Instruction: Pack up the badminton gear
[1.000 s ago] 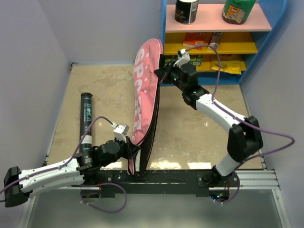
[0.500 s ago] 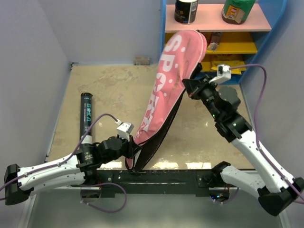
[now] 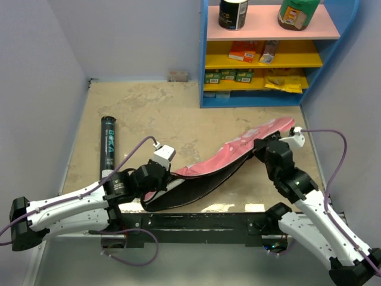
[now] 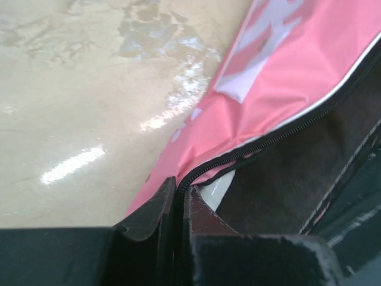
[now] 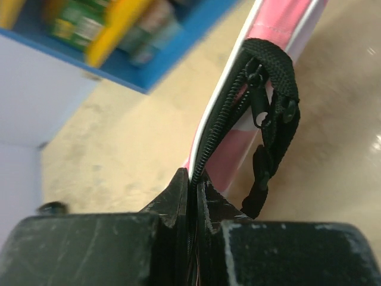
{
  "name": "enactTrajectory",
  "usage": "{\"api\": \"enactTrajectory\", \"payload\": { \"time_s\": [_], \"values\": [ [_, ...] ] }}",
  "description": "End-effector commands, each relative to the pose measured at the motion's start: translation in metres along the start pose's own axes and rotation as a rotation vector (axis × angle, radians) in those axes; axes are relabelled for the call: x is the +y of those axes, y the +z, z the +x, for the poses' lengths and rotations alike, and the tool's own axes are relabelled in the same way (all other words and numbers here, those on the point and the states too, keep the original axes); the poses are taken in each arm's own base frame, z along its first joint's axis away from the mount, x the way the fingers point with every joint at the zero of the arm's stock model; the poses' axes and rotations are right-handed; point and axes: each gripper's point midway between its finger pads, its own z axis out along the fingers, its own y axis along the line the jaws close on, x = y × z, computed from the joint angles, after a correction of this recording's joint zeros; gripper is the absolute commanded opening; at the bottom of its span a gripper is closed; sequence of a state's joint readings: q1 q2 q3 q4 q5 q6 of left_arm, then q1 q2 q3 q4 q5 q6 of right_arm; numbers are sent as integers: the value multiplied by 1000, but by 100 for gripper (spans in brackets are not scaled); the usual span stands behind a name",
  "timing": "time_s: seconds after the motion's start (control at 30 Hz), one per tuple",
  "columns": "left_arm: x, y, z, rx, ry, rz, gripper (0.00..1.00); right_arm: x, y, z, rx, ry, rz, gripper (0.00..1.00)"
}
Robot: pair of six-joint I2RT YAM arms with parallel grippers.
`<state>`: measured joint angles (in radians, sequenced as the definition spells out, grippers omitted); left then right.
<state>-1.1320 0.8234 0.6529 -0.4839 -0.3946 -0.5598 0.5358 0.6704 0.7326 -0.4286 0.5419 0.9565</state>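
Observation:
I should move my left gripper about 7 cm outward and about 2 cm to the left first, then let go of the bag [image 3: 238,149]. It hangs slanted between my grippers with its inside gaping, so it would drop short if I opened my left gripper now.
The pink "SPORT" bag [image 3: 238,149] hangs low and slanted across the near table, its black inside [image 3: 190,187] open toward the front. My left gripper [image 3: 163,174] is shut on the bag's zipper edge at its narrow end, seen in the left wrist view [image 4: 178,185]. My right gripper [image 3: 262,146] is shut on the zipper edge at the wide end, by the black loop [image 5: 277,119], seen in the right wrist view [image 5: 191,176]. The black shuttle tube [image 3: 108,149] lies on the table at the left. A white sliver [image 4: 215,187] shows inside the bag. No rackets or shuttlecocks show clearly.
The blue shelf unit [image 3: 262,98] with boxes and jars stands at the back right. A small block [image 3: 177,75] sits against the back wall. Side walls close in left and right. The black base rail [image 3: 202,223] runs along the near edge.
The bag has swung down from standing nearly upright to hanging low across the near table. My right arm moved down and to the right with it; my left gripper kept its hold.

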Motion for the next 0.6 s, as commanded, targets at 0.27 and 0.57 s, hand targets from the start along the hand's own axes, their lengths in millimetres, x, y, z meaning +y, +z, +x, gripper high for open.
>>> {"api": "enactTrajectory", "payload": {
  "time_s": [0.27, 0.57],
  "values": [
    [-1, 30, -109, -315, 5, 62, 0, -33, 56, 128, 250, 239, 84, 0],
    [-20, 32, -124, -323, 133, 192, 41, -45, 103, 172, 261, 347, 171, 0]
  ]
}}
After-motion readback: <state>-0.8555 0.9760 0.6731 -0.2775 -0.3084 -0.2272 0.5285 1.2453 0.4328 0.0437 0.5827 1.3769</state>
